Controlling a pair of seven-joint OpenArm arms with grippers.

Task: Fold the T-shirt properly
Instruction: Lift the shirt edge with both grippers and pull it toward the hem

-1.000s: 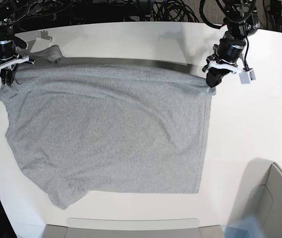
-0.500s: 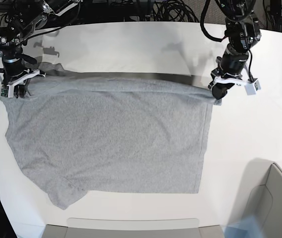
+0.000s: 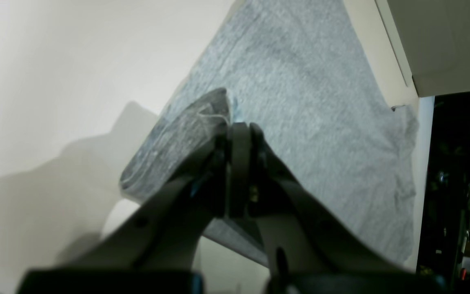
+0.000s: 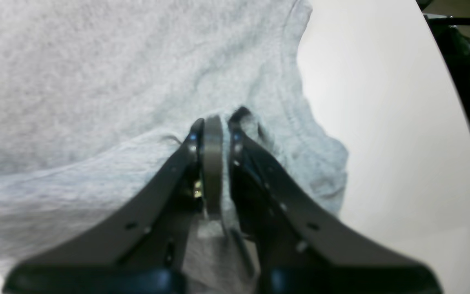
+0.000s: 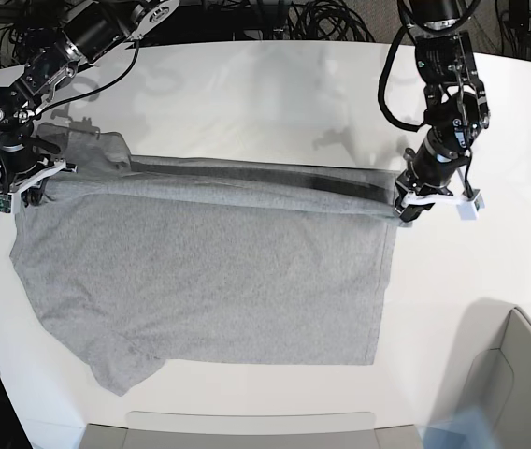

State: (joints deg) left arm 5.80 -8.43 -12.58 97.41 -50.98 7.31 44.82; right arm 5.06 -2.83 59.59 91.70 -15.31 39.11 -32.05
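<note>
The T-shirt's pinched corner (image 5: 392, 213) is still near the edge of the T-shirt closest to the robot's base, so the robot will move the T-shirt's hem farther forward on the T-shirt's body (image 5: 357, 271) before it opens its left gripper.
The heather-grey T-shirt (image 5: 209, 271) lies spread on the white table (image 5: 247, 84), plain side up, with no lettering showing. Its far edge is lifted and drawn forward into a taut fold (image 5: 247, 187) between the two grippers. My left gripper (image 5: 408, 208) is shut on the shirt's far right corner; in the left wrist view the gripper (image 3: 239, 130) pinches a doubled hem of the shirt (image 3: 300, 81). My right gripper (image 5: 24, 190) is shut on the far left corner near a sleeve; in the right wrist view the gripper (image 4: 214, 122) clamps bunched cloth of the shirt (image 4: 96, 61).
A grey box (image 5: 518, 374) stands at the near right corner and also shows in the left wrist view (image 3: 443, 41). A grey tray (image 5: 247, 426) sits at the front edge. Black cables (image 5: 322, 19) lie behind the table.
Both grippers have moved toward the near side, carrying the shirt's far edge with them. The edge now lies further over the shirt body.
</note>
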